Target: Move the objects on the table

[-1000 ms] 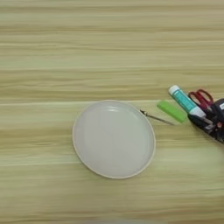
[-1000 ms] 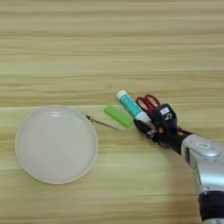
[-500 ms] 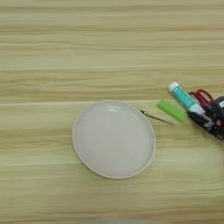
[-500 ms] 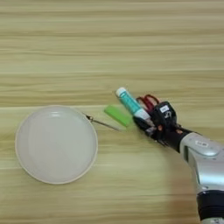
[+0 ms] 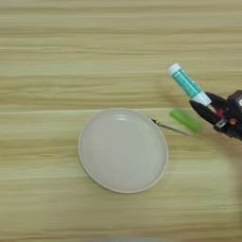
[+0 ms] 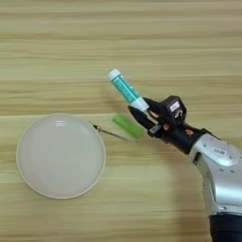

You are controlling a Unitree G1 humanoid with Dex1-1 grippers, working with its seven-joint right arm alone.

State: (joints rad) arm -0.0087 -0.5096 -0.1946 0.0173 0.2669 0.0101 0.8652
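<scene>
The white tube with teal label (image 6: pixel 125 89) hangs outside the beige plate's rim and would miss if released now, so the robot's right gripper needs to move it toward the plate.
My right gripper (image 6: pixel 142 110) comes in from the right and is shut on the lower end of the white tube with the teal label (image 6: pixel 125 89). The tube slants up and to the left from the fingers, cap end (image 5: pixel 175 69) furthest away, and seems raised off the table (image 6: pixel 118 33). The large round beige plate (image 5: pixel 84 142) lies left of the gripper, apart from it and with nothing on it. The red-handled scissors are hidden behind the gripper; only a trace of red shows there.
A small green block (image 6: pixel 126 126) and a thin metal tool lie between the plate and the gripper, the tool's end near the plate's rim. The silver forearm (image 6: pixel 222 165) crosses the lower right corner.
The tube was lying beside the green block, already held by the gripper; now the gripper has lifted it and it has moved up and to the left. The plate, the green block and the metal tool have not moved.
</scene>
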